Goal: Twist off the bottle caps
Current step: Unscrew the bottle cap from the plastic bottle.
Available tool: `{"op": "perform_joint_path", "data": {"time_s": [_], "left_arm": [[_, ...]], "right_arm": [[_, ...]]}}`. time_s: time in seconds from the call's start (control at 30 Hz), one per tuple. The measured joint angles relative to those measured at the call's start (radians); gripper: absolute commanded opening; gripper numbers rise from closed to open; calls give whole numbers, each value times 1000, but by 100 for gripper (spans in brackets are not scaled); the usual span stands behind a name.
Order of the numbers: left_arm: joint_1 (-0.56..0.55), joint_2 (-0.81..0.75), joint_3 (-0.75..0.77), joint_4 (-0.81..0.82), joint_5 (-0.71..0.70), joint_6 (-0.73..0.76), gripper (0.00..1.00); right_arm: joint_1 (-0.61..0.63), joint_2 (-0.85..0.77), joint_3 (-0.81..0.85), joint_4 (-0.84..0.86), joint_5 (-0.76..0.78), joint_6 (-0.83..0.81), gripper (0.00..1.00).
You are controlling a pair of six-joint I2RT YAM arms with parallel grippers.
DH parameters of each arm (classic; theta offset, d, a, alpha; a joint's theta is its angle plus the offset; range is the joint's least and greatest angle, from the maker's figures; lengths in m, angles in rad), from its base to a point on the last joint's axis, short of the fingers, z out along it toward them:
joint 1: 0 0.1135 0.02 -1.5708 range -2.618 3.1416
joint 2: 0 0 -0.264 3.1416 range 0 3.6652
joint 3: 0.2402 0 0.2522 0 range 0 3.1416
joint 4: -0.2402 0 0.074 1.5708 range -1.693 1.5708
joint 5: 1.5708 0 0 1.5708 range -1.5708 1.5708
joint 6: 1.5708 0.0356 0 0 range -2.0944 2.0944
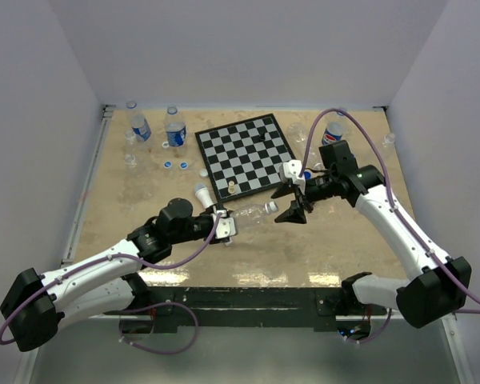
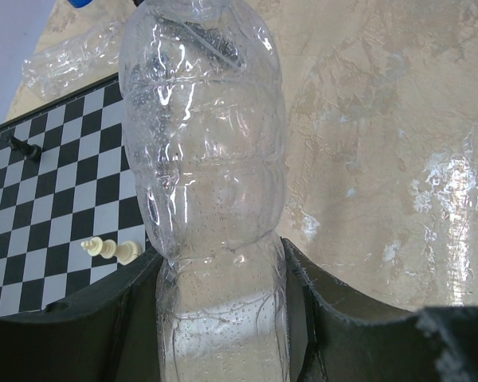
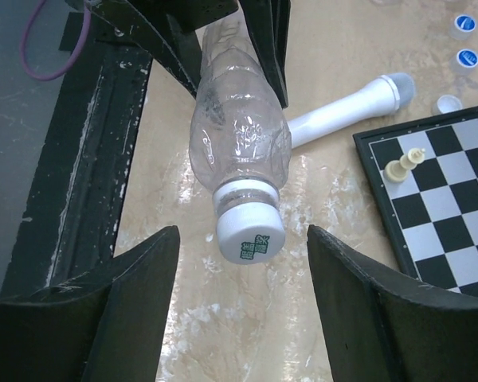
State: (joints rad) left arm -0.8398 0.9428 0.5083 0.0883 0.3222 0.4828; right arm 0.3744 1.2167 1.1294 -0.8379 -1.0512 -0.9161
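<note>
The fingers of my right gripper reach past its printed top, one on either side, so it is time to close on the white cap now.
A clear, label-less bottle hangs level above the table, my left gripper shut on its lower body. In the left wrist view the bottle fills the middle, pinched between the black fingers. Its white cap, printed green on top, is on the neck and points at my right gripper. That gripper is open, a finger on each side of the cap and clear of it. From above, the right gripper sits just right of the cap.
The chessboard lies behind the bottle, a pale piece on its near edge. A white microphone lies left of it. Loose blue caps and a white cap sit nearby. Labelled bottles stand back left, a logo bottle back right.
</note>
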Motion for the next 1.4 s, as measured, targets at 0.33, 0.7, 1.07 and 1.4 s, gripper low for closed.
{"op": "perform_joint_path", "data": {"time_s": [0.33, 0.7, 1.07, 1.4], "left_arm": [[0, 0, 0, 0, 1, 0, 3], [-1, -1, 0, 4, 26, 1, 3], [-2, -6, 0, 49, 30, 2, 3], [1, -11, 0, 16, 19, 0, 3]], "right_arm": [[0, 26, 21, -43, -23, 1, 49], [0, 53, 76, -164, -37, -183, 0], [-3, -24, 101, -257, 40, -773, 2], [-98, -51, 106, -232, 124, -841, 8]]}}
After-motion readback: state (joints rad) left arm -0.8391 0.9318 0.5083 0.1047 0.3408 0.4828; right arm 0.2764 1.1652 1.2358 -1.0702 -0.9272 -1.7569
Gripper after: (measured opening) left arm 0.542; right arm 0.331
